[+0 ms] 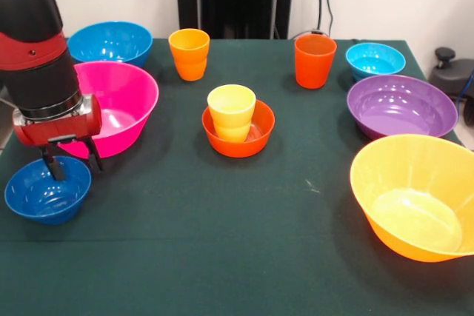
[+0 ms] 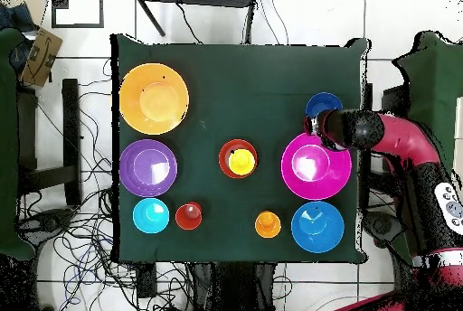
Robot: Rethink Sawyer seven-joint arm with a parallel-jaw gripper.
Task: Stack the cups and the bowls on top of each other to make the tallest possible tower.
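Next, my gripper pinches the dark blue bowl by one edge of its rim (image 1: 82, 166), since the bowl's round body (image 1: 47, 199) spreads far wider than my open fingers.
The yellow cup (image 1: 231, 111) stands upright inside the small orange-red bowl (image 1: 261, 132) at the table's middle; in the overhead view the cup (image 2: 240, 161) sits in that bowl (image 2: 224, 157) too. The dark blue bowl (image 1: 46, 192) rests on the table at the front left. My gripper (image 1: 72, 165) is open just above its far rim, one finger over the bowl and the other outside it toward the pink bowl (image 1: 122, 101). It holds nothing. The light orange cup (image 1: 189, 53), the red-orange cup (image 1: 315, 61) and the cyan bowl (image 1: 375, 59) stand apart along the far side.
A medium blue bowl (image 1: 111, 41) sits at the far left. A purple bowl (image 1: 401, 105) and a large yellow-orange bowl (image 1: 418, 194) sit at the right. In the overhead view my arm (image 2: 380, 136) reaches in from the right over the dark blue bowl (image 2: 323, 104).
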